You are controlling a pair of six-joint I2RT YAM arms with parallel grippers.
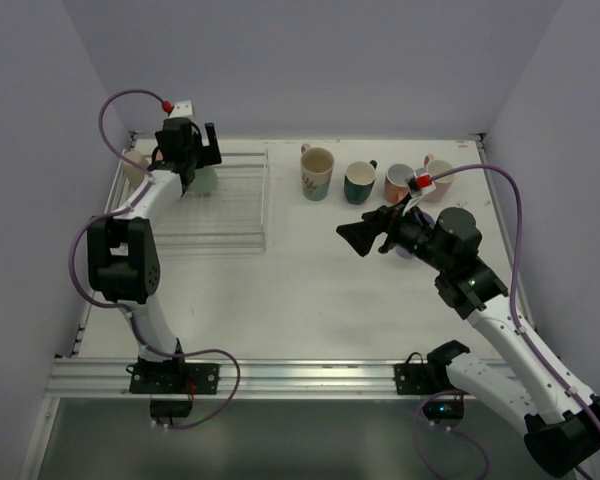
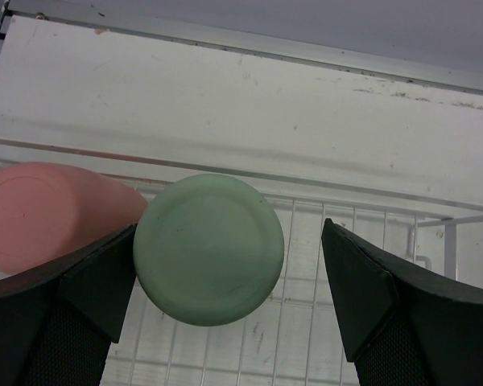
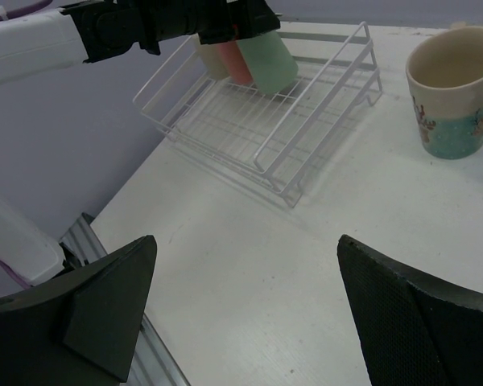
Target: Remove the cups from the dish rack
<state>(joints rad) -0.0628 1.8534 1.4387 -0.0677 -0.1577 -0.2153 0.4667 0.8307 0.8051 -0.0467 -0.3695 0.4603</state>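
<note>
With the pink cup outside, the mint green cup's base lies between my fingers, so closing now would catch that base: my left gripper should close on that base.
The wire dish rack (image 1: 225, 205) lies at the back left of the table. At its back left corner, three upturned cups lean in a row: mint green (image 3: 266, 60), salmon pink (image 3: 234, 64) and beige (image 3: 210, 58). My left gripper (image 2: 229, 297) is open above them. The mint green cup's base (image 2: 208, 249) sits between its fingers, close to the left finger (image 2: 97, 285); the pink cup (image 2: 40, 213) lies outside it. Upright on the table stand a cream floral cup (image 1: 317, 173), a dark green mug (image 1: 360, 183), a salmon mug (image 1: 399, 183) and a pink one (image 1: 438, 178). My right gripper (image 3: 245, 305) hangs open and holds nothing over the bare tabletop.
The rack's raised wire side (image 3: 322, 96) faces the middle of the table. Lavender-grey walls close in the back and both sides. An aluminium rail (image 1: 280, 375) runs along the near edge between the arm bases. The left arm's purple cable (image 1: 120, 110) loops above the rack's corner.
</note>
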